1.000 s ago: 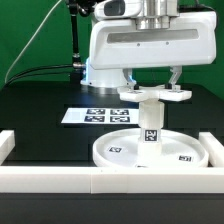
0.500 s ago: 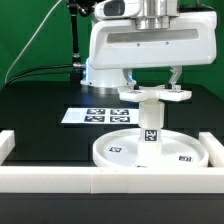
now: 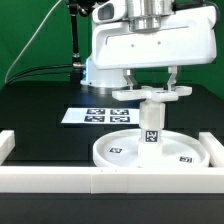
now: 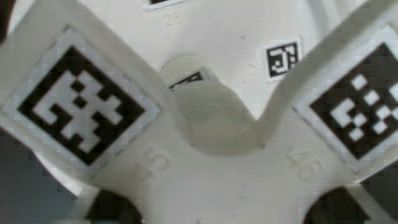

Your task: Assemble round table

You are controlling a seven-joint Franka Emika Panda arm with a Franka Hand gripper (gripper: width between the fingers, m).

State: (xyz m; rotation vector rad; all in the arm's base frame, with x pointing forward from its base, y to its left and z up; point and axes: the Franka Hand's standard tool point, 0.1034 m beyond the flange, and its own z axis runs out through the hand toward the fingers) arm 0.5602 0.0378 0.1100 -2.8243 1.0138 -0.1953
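The cross-shaped base is level on the top of the upright leg in the exterior view. My gripper needs to let go of the base now, as the base would stand.
The large rimmed round disc (image 3: 120, 152) lies flat on the black table. The short cylinder leg (image 3: 151, 125) stands upright at its middle. The flat cross-shaped base (image 3: 152, 93) sits level on top of the leg. My gripper (image 3: 153, 80) comes straight down over the base, one finger on each side, shut on it. In the wrist view the base (image 4: 214, 130) with its two big tags fills the picture. My gripper (image 4: 222, 207) shows only as dark fingertips (image 4: 111, 207) at its edges. The joints between base, leg and disc are hidden.
The marker board (image 3: 96, 116) lies behind the disc toward the exterior view's left. The long white border rail (image 3: 100, 180) runs along the front, with side pieces (image 3: 5, 146) at both ends. The arm's white body (image 3: 150, 45) hangs over the scene.
My gripper and the cross-shaped base have turned a little on the leg; the base's arm now reaches further to the exterior view's left. The disc and leg stay put.
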